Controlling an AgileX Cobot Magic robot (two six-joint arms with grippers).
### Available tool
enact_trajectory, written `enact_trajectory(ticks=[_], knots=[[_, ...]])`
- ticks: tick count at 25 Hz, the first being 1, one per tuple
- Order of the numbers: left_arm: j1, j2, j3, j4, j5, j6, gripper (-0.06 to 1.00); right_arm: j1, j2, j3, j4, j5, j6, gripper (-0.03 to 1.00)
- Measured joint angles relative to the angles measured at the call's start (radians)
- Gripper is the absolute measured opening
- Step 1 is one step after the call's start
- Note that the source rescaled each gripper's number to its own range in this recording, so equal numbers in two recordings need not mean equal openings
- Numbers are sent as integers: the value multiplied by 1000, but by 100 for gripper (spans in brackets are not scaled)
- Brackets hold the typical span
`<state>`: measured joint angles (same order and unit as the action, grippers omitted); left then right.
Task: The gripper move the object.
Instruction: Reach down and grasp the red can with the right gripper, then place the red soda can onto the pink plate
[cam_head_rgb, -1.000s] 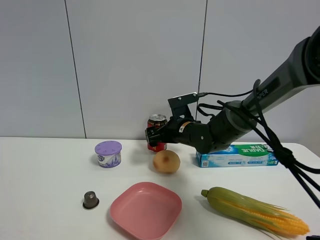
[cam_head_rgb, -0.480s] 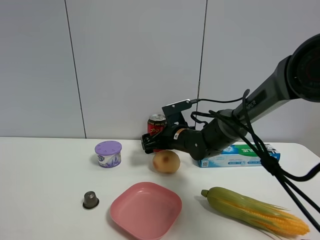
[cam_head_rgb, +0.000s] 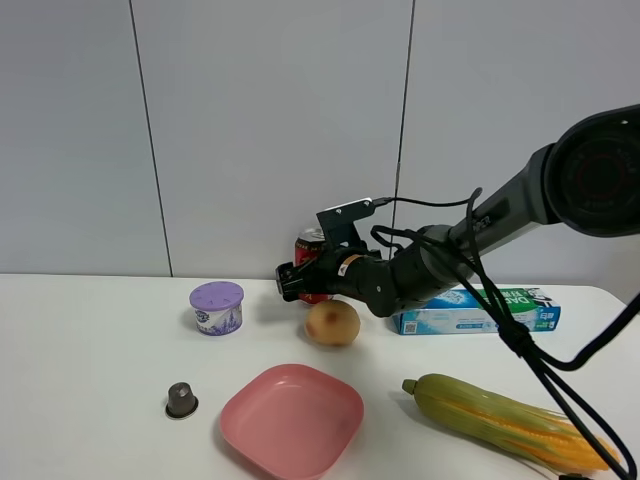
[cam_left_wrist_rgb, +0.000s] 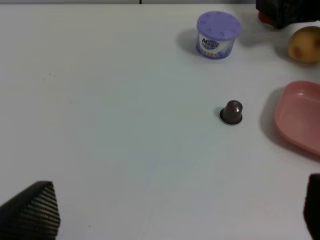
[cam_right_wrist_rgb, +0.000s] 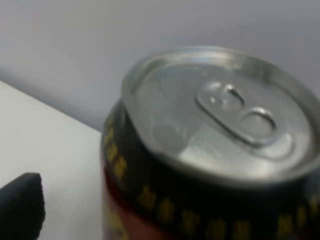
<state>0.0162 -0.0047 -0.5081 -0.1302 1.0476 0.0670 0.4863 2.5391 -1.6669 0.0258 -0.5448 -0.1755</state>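
Note:
I will next move the can: my right gripper will grab the red drink can by its body (cam_right_wrist_rgb: 131, 223) below the can's black rim band (cam_right_wrist_rgb: 170, 200).
The red drink can (cam_head_rgb: 311, 243) stands upright at the back of the white table, by the wall. My right gripper (cam_head_rgb: 298, 282) reaches in from the right and sits low around the can, hiding most of its body. In the right wrist view the can (cam_right_wrist_rgb: 210, 150) fills the frame with its silver top and black rim band. One black fingertip (cam_right_wrist_rgb: 20, 205) shows beside it, with a strip of table between, so the jaws are open. My left gripper (cam_left_wrist_rgb: 170, 215) is open and empty over bare table; the exterior view does not show it.
A peach-coloured round fruit (cam_head_rgb: 333, 323) lies just in front of the can. A lavender-lidded tub (cam_head_rgb: 217, 307) stands to its left. A pink plate (cam_head_rgb: 292, 420) and a small dark capsule (cam_head_rgb: 181, 399) sit nearer the front. A corn cob (cam_head_rgb: 505, 422) and a toothpaste box (cam_head_rgb: 490, 310) lie right.
My right gripper has moved left and a little lower, closing in around the can. The can has stayed where it stood.

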Motion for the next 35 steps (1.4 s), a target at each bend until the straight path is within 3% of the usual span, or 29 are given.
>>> enact_trajectory(ticks=[5, 10, 12, 16, 23, 35], knots=[[0, 0, 0, 0, 0, 0, 100, 0, 31, -52, 1, 22, 0, 95], [0, 0, 0, 0, 0, 0, 100, 0, 48, -67, 1, 25, 0, 78], [0, 0, 0, 0, 0, 0, 100, 0, 49, -67, 1, 26, 0, 62], [0, 0, 0, 0, 0, 0, 100, 0, 49, -67, 8, 25, 2, 0], [0, 0, 0, 0, 0, 0, 100, 0, 40, -70, 16, 60, 7, 1], [0, 0, 0, 0, 0, 0, 100, 0, -92, -69, 13, 219, 6, 1]])
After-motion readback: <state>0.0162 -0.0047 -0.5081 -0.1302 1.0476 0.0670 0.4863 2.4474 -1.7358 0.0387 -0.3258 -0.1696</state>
